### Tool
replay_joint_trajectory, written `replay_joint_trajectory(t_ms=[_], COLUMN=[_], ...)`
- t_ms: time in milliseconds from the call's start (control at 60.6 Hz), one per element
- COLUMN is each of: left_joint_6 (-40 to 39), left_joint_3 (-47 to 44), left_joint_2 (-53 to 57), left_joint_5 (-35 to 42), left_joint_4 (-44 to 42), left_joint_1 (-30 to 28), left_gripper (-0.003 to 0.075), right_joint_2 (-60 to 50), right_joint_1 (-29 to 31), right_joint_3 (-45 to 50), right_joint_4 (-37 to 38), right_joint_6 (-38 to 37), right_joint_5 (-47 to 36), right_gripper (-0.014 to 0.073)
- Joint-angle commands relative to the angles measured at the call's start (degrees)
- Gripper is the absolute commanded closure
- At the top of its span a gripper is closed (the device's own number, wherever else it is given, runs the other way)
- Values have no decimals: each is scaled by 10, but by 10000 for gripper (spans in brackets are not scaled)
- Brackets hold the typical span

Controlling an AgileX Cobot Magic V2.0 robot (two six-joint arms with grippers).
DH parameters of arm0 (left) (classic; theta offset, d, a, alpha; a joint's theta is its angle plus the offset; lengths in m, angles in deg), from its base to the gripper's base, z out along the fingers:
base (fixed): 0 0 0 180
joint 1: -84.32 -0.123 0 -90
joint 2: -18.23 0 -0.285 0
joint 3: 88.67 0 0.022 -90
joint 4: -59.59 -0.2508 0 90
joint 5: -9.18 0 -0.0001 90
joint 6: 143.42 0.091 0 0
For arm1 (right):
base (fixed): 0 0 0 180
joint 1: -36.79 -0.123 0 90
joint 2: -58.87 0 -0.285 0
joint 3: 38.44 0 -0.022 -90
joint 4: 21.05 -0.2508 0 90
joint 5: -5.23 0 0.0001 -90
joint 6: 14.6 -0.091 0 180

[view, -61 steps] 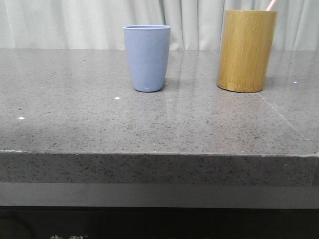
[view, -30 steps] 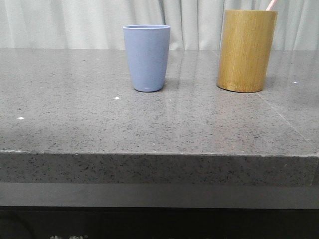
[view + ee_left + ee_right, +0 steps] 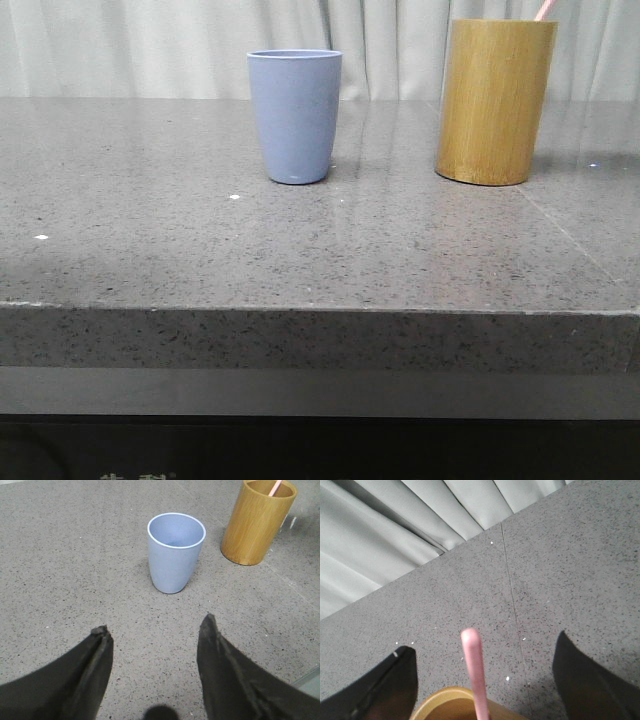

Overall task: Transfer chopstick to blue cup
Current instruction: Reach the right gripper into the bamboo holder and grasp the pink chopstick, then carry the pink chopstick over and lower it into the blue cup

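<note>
I need to close my right gripper, because the chopstick stands up between my fingers above the bamboo holder (image 3: 451, 707) in the right wrist view. Closing now would hold the pink chopstick (image 3: 476, 672).
The blue cup (image 3: 295, 115) stands upright and empty on the grey stone table (image 3: 300, 250); in the left wrist view the blue cup (image 3: 176, 551) is beyond my open left gripper (image 3: 155, 627), whose fingers hold nothing. The pink chopstick (image 3: 545, 9) pokes out of the bamboo holder (image 3: 494, 100) to the right of the cup. In the right wrist view the chopstick (image 3: 474, 665) rises from the holder (image 3: 455, 707) between the spread fingers of my open right gripper (image 3: 485, 645), untouched by either finger. The holder (image 3: 257, 520) and chopstick tip (image 3: 275, 487) also appear in the left wrist view.
A pale curtain (image 3: 150, 45) hangs behind the table. The table's front edge (image 3: 320, 310) runs across the lower part of the front view. A seam in the stone (image 3: 512, 600) runs past the holder.
</note>
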Motion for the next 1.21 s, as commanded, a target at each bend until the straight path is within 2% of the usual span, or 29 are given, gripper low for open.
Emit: replay_joint_trajectory(t_ms=[0, 165, 330, 446, 528, 677, 776, 941, 1056, 1189], left_joint_6=[-4, -4, -4, -4, -4, -4, -4, -4, -4, -4], left_joint_3=[15, 15, 15, 15, 15, 15, 15, 15, 15, 15], left_joint_2=[3, 3, 3, 3, 3, 3, 3, 3, 3, 3], left_joint_5=[48, 48, 48, 48, 48, 48, 48, 48, 48, 48], left_joint_4=[-4, -6, -7, -7, -7, -7, -7, -7, -7, -7], left_joint_1=[3, 3, 3, 3, 3, 3, 3, 3, 3, 3], left_gripper=[334, 334, 335, 335, 335, 335, 335, 335, 335, 335], right_joint_2=[-14, -13, -13, -14, -14, -14, -15, -15, -15, -15], right_joint_1=[-1, -1, -1, -1, -1, -1, -1, -10, -35, -82], right_joint_3=[-28, -28, -32, -42, -61, -119, -178, -285, -355, -400], right_joint_4=[-15, -18, -18, -18, -9, 3, 3, 3, 3, 3], right_joint_6=[5, 5, 5, 6, 22, 110, 185, 267, 312, 324], right_joint_5=[-42, -52, -60, -54, -39, 18, 90, 188, 217, 218], right_gripper=[109, 396, 571, 648, 664, 664, 664, 664, 664, 662])
